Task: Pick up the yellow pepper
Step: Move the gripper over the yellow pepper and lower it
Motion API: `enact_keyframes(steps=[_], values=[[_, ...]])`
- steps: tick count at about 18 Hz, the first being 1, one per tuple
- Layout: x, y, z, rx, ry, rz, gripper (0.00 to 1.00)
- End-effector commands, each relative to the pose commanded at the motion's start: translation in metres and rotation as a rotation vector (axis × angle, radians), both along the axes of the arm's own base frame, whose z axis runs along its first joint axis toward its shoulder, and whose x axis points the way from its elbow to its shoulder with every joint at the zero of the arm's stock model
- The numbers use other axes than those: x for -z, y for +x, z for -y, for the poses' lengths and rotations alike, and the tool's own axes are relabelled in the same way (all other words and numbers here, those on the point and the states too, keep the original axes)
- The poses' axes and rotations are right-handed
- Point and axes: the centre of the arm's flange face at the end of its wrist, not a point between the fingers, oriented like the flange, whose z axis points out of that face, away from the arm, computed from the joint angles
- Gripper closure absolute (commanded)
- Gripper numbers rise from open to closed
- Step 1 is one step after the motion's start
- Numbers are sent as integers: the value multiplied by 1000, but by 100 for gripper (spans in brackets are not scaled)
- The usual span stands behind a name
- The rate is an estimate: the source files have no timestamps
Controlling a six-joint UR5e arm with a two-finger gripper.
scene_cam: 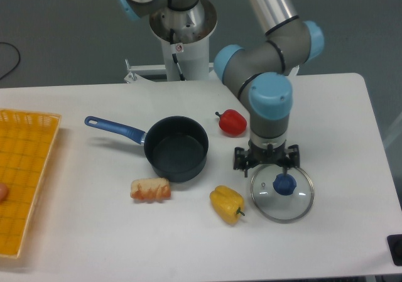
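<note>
My gripper should take hold of the yellow pepper by its plump body next. That leaves its stem free.
The yellow pepper lies on its side on the white table, front of centre, with its short dark stem pointing right. My gripper points down, to the right of and behind the pepper, at the far edge of a glass lid. Its two black fingers stand spread apart with nothing between them. The pepper is free and untouched, roughly a hand's width from the gripper.
A glass lid with a blue knob lies right of the pepper. A red pepper sits behind it. A dark pot with a blue handle stands to the left, and a bread-like food item lies before it. A yellow basket is at the far left.
</note>
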Motion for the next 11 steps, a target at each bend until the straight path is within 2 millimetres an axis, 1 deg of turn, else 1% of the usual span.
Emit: enact_keyframes(steps=[3,4,5,6,7,8,9,10,11], values=[[-2,0,-6,-138,24,-6,0],[2,-2,-10,-185,31,-4,0],[-1,-6,-16,-251,51,-11,0],[-9,-9,-24,-295,70,-25,0],[-13,-10,-28,-342,87,-29,0],[-12,-9,-29,-379,94,-25,0],[-6,-8,-34,-407,96,-21,0],[4,-4,-42,-412,92,-19,0],[10,-1,-52,-405,96,-24,0]])
